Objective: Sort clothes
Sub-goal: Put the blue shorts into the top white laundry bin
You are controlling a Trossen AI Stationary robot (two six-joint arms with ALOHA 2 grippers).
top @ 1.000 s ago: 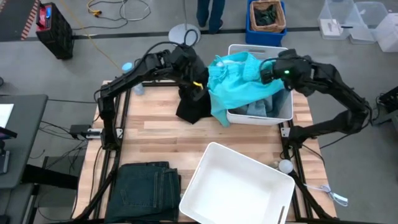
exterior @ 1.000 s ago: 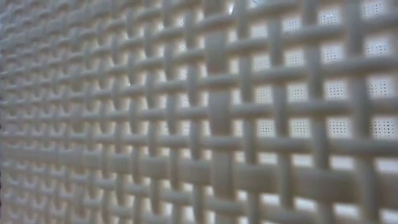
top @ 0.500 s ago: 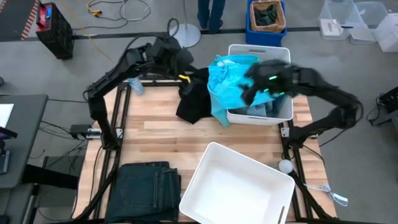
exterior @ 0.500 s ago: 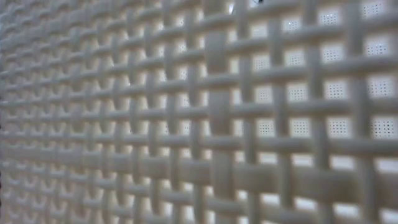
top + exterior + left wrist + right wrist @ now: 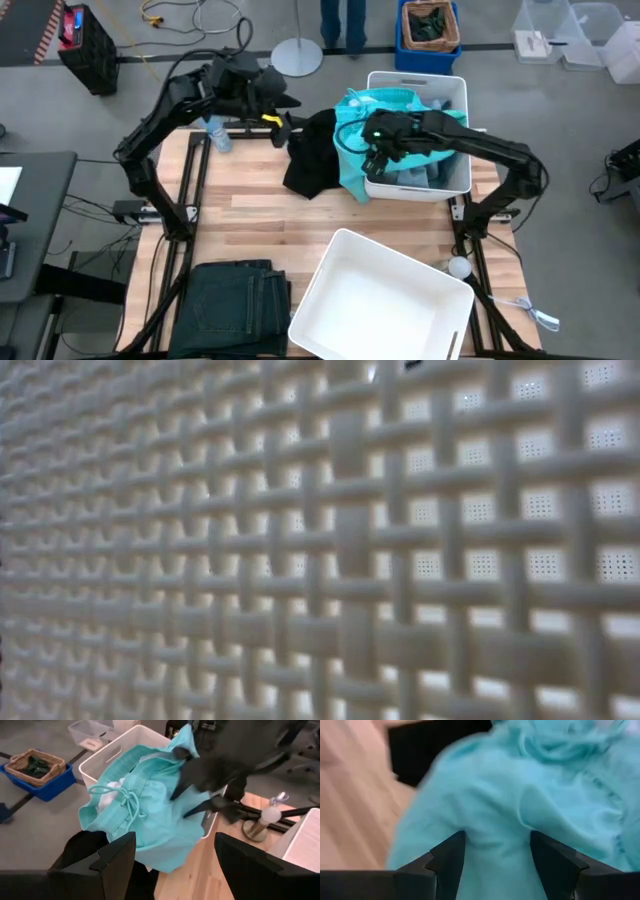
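Note:
My right gripper next needs to grab the turquoise shorts by their draped part outside the bin (image 5: 355,175) (image 5: 495,845), so that I can sort the shorts.
The turquoise shorts drape over the left rim of the far white bin (image 5: 455,90) and hang down to the table. Pale blue denim (image 5: 412,178) lies inside that bin. The black top (image 5: 308,160) lies crumpled on the table against the turquoise shorts. Dark jeans (image 5: 240,295) lie folded at the near left corner. My right gripper (image 5: 184,800) stands open just above the turquoise shorts, pointing down. My left gripper (image 5: 283,120) is open, raised over the far left of the table, with nothing between its fingers (image 5: 112,860). My right gripper hovers open over the draped middle of the turquoise shorts (image 5: 495,820), slanting down from the table's right. Whether its fingertips (image 5: 177,790) touch the cloth I cannot tell.
A large white bin (image 5: 335,245) stands tilted at the near middle, and its lattice wall (image 5: 320,540) fills the low view. A water bottle (image 5: 210,135) stands at the far left edge. The bare wooden top (image 5: 250,215) lies between the clothes and the near bin.
My right gripper has swung from the far bin's right side toward the table's left and down over the turquoise shorts, turning as it went. My left gripper has drawn back from the black top, up and toward the far left. The black top stays on the table.

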